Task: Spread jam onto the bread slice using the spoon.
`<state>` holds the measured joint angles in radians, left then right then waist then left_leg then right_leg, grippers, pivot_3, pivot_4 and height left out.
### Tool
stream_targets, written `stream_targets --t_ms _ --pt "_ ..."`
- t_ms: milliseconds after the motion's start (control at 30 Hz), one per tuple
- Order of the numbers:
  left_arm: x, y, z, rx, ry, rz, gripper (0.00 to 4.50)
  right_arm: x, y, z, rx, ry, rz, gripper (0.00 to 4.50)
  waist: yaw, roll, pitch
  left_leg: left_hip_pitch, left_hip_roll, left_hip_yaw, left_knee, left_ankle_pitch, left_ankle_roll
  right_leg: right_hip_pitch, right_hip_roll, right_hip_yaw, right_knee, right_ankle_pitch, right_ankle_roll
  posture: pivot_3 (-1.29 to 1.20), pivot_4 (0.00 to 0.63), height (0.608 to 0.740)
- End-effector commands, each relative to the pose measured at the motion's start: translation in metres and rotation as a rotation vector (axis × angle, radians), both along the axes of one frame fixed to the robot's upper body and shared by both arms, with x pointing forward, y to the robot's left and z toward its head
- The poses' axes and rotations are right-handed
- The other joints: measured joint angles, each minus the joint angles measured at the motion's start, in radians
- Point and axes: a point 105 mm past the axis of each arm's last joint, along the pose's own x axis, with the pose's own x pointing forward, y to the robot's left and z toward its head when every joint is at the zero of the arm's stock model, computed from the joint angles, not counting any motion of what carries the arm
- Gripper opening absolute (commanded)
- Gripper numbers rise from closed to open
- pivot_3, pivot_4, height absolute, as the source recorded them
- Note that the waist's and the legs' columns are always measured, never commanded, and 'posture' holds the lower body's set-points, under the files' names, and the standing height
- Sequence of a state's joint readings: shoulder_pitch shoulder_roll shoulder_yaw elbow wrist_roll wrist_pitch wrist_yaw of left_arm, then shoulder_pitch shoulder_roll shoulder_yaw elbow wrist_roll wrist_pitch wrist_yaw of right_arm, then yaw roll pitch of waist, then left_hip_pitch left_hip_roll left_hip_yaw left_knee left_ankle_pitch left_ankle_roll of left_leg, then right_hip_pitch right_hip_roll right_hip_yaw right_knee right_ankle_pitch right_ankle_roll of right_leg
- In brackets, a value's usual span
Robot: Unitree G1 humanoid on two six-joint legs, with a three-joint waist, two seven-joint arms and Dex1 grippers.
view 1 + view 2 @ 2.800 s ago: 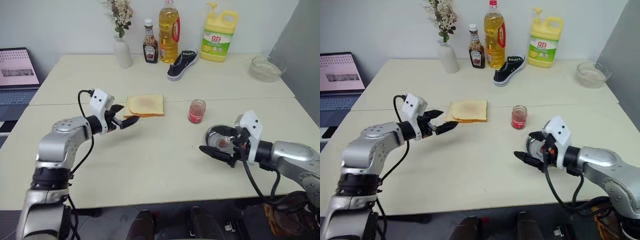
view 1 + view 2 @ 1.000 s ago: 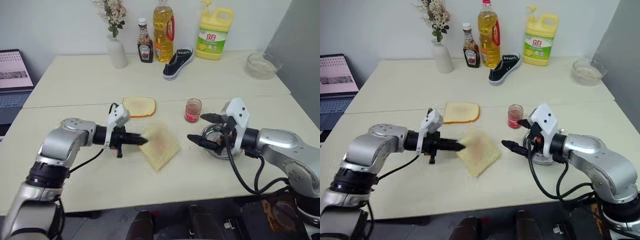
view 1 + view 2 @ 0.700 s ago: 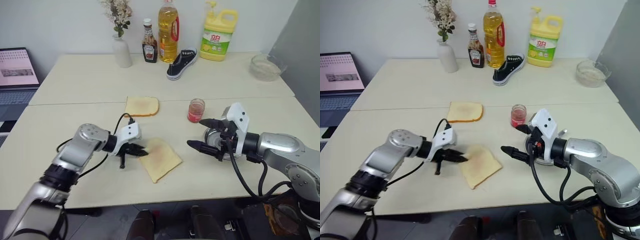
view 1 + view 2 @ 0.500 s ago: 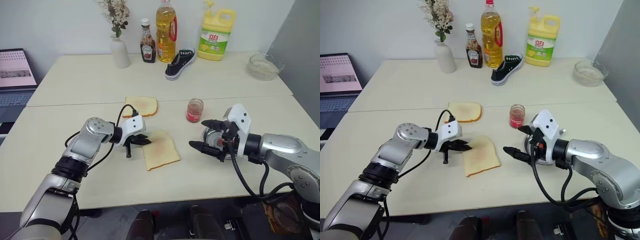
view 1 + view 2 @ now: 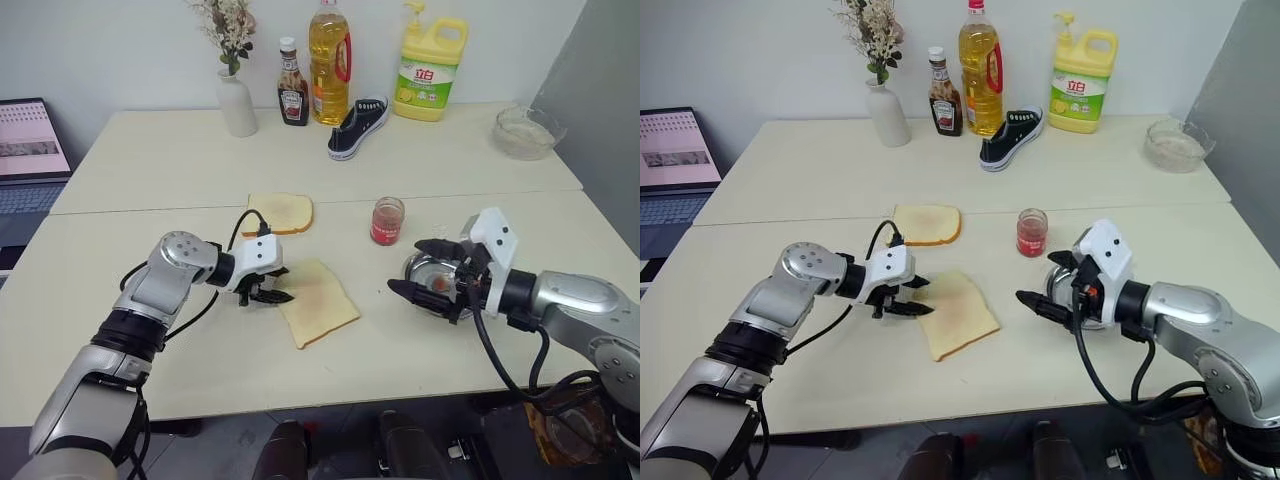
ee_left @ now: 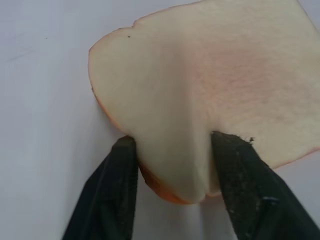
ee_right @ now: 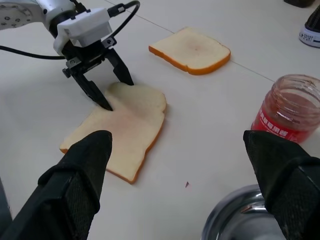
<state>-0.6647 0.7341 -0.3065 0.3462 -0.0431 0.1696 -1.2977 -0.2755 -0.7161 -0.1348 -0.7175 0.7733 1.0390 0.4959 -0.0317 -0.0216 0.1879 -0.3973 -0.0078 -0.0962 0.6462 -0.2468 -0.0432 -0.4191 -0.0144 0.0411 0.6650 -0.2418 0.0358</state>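
I should next grab the spoon with my right gripper by its handle and leave the spoon's bowl free, to spread jam on the bread slice [image 7: 120, 140].
The bread slice [image 5: 316, 302] lies flat on the table in front of me. My left gripper [image 5: 270, 290] is open, its fingers [image 6: 116, 175] straddling the slice's far-left corner, which is puckered between them. The jam [image 5: 386, 221] stands in its small glass jar behind and right of the slice. My right gripper [image 5: 408, 266] hovers open and empty just right of the slice, over a round steel dish [image 5: 422, 266]. I cannot make out the spoon; the right gripper covers much of the dish.
A second bread slice [image 5: 280, 212] lies behind the first. Along the back stand a vase [image 5: 237, 105], ketchup bottle [image 5: 292, 97], oil bottle [image 5: 328, 62], detergent jug [image 5: 431, 72] and shoe [image 5: 358, 125]. A glass bowl [image 5: 525, 132] sits far right, a laptop [image 5: 30, 150] far left.
The bread slice, held in my left gripper a second ago, now lies on the table. My left gripper sank with it and is now only partly open. The right gripper has hardly moved.
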Motion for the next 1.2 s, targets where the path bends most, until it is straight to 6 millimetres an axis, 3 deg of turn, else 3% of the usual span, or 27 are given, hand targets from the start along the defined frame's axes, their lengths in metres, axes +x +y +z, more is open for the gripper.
stream_targets --t_ms 33,100,167,233,367,433,467,600,700,800,1200 --pt "0.002 0.012 0.017 -0.017 -0.028 0.046 3.76 -0.007 -0.023 0.006 0.007 -0.03 -0.109 4.5 0.0 0.0 0.0 0.0 0.0 0.0 0.0 0.0 0.0 0.0 0.0 0.0 0.0 0.0 0.0 0.0 0.15 0.74" --pt "-0.002 0.015 0.021 -0.02 -0.031 0.051 4.4 -0.012 -0.038 0.002 0.01 -0.01 -0.174 4.5 0.0 0.0 0.0 -0.001 0.0 0.0 0.0 0.0 0.0 0.0 0.0 0.0 0.0 0.0 0.0 0.0 0.15 0.74" --pt "-0.007 0.016 0.023 -0.014 -0.042 0.048 4.46 -0.016 -0.051 -0.001 0.025 0.005 -0.233 4.5 -0.001 0.0 0.0 0.0 0.0 0.001 0.0 0.0 0.0 0.0 0.0 0.001 0.0 0.0 0.0 0.0 0.15 0.74" --pt "-0.007 0.003 0.036 -0.048 -0.149 0.03 4.46 -0.016 -0.08 -0.004 0.106 0.022 -0.384 4.5 0.002 0.0 0.0 0.0 0.0 0.0 0.0 0.0 0.0 0.0 0.0 0.001 0.0 0.0 0.0 0.0 0.15 0.74" --pt "-0.016 -0.038 0.062 -0.236 -0.212 -0.021 4.46 -0.017 -0.108 -0.007 0.222 0.037 -0.536 4.5 0.01 0.0 0.0 0.0 0.001 0.0 0.001 0.0 0.0 0.002 -0.002 0.0 0.0 -0.001 0.001 0.0 0.15 0.74" --pt "-0.032 -0.084 0.073 -0.402 -0.215 -0.126 4.46 -0.007 -0.129 -0.013 0.373 0.066 -0.643 4.5 0.01 0.0 0.0 0.005 0.001 0.0 0.002 0.0 0.0 0.007 -0.002 0.001 -0.002 -0.002 0.005 0.0 0.15 0.74" --pt "-0.037 -0.096 0.075 -0.442 -0.215 -0.157 4.46 -0.003 -0.136 -0.016 0.419 0.077 -0.671 4.5 0.011 0.0 0.0 0.008 0.001 0.0 0.001 0.0 0.0 0.012 -0.003 0.001 -0.003 -0.002 0.006 0.0 0.15 0.74" --pt "-0.042 -0.118 0.059 -0.401 -0.254 -0.254 4.46 0.023 -0.159 -0.034 0.561 0.162 -0.738 4.5 -0.002 0.001 -0.001 0.015 -0.001 0.006 0.0 0.0 0.0 0.015 -0.004 0.006 -0.003 -0.002 0.006 0.0 0.15 0.74" --pt "-0.038 -0.126 0.051 -0.354 -0.283 -0.291 4.46 0.037 -0.164 -0.046 0.622 0.231 -0.725 4.5 -0.007 0.003 -0.002 0.017 0.0 0.01 -0.002 0.0 0.0 0.014 0.0 0.008 -0.002 -0.002 0.005 0.0 0.15 0.74" --pt "-0.036 -0.134 0.056 -0.403 -0.27 -0.284 4.46 0.051 -0.171 -0.058 0.721 0.308 -0.717 4.5 -0.008 0.003 -0.002 0.017 0.002 0.008 -0.002 0.0 0.001 0.014 0.003 0.008 -0.001 -0.002 0.005 0.0 0.15 0.74" --pt "-0.04 -0.121 0.064 -0.435 -0.25 -0.218 4.46 0.088 -0.141 -0.063 0.738 0.454 -0.482 4.5 -0.01 0.004 -0.002 0.017 0.002 0.009 -0.001 0.0 0.001 0.014 0.003 0.009 -0.002 -0.002 0.005 0.0 0.15 0.74"
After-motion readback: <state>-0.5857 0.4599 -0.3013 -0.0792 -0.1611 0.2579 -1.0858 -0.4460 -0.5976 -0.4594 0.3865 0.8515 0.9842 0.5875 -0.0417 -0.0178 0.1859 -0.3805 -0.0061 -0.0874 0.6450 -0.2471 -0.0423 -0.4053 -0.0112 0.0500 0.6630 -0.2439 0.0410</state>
